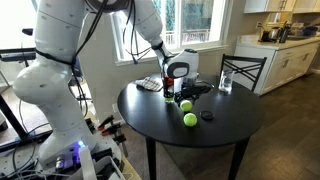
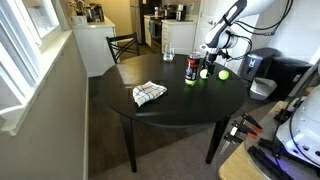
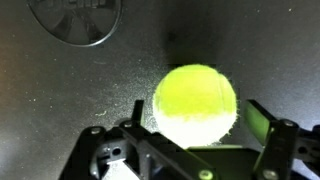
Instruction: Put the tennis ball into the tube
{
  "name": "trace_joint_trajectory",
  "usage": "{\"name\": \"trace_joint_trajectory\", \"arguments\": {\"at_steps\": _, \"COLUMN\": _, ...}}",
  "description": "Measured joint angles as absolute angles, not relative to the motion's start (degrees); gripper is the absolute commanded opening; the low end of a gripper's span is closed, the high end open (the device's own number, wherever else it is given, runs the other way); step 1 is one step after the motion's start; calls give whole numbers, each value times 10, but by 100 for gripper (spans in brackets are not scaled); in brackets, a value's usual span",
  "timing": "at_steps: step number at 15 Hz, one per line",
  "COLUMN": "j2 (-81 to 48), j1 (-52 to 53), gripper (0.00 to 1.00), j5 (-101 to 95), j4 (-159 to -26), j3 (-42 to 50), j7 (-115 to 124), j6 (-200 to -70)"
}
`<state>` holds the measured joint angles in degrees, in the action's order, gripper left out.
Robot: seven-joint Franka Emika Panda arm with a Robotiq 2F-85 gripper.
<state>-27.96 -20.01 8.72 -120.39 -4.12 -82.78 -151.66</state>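
My fingers reach down on either side of the tennis ball's widest part, low over the table, so it is time to close my gripper on it.
A tennis ball (image 3: pixel 195 95) lies on the round black table (image 1: pixel 160 125), between my gripper's (image 3: pixel 195 118) two fingers, which stand a little apart from its sides. The gripper is open. In both exterior views the gripper (image 1: pixel 182 95) (image 2: pixel 208 65) hangs straight down over this ball (image 1: pixel 186 104) (image 2: pixel 204 73). A second tennis ball (image 1: pixel 190 120) (image 2: pixel 223 74) lies close by. The tube (image 2: pixel 191 68) stands upright just beside the gripper, with a red and dark label.
A black disc (image 1: pixel 208 115) lies near the second ball. A clear glass (image 1: pixel 226 82) stands at the table's far side. A checked cloth (image 2: pixel 149 93) (image 1: pixel 150 84) lies on the table. A round rim (image 3: pixel 75 20) shows from above in the wrist view. A chair (image 1: pixel 243 68) stands behind the table.
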Motion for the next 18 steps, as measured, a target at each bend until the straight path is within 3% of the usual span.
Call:
{"name": "trace_joint_trajectory", "arguments": {"at_steps": 1, "j2": -280, "j1": -201, "gripper": 74, "j5": 87, "j4": -1203, "j3": -41, "j7": -828, "j6": -1517}}
{"name": "trace_joint_trajectory", "arguments": {"at_steps": 6, "j2": -282, "j1": -202, "gripper": 44, "j5": 87, "j4": -1202, "j3": -43, "j7": -830, "j6": -1517}}
{"name": "trace_joint_trajectory", "arguments": {"at_steps": 18, "j2": -207, "j1": -230, "gripper": 43, "j5": 114, "j4": -1183, "j3": -43, "j7": -838, "j6": -1484}}
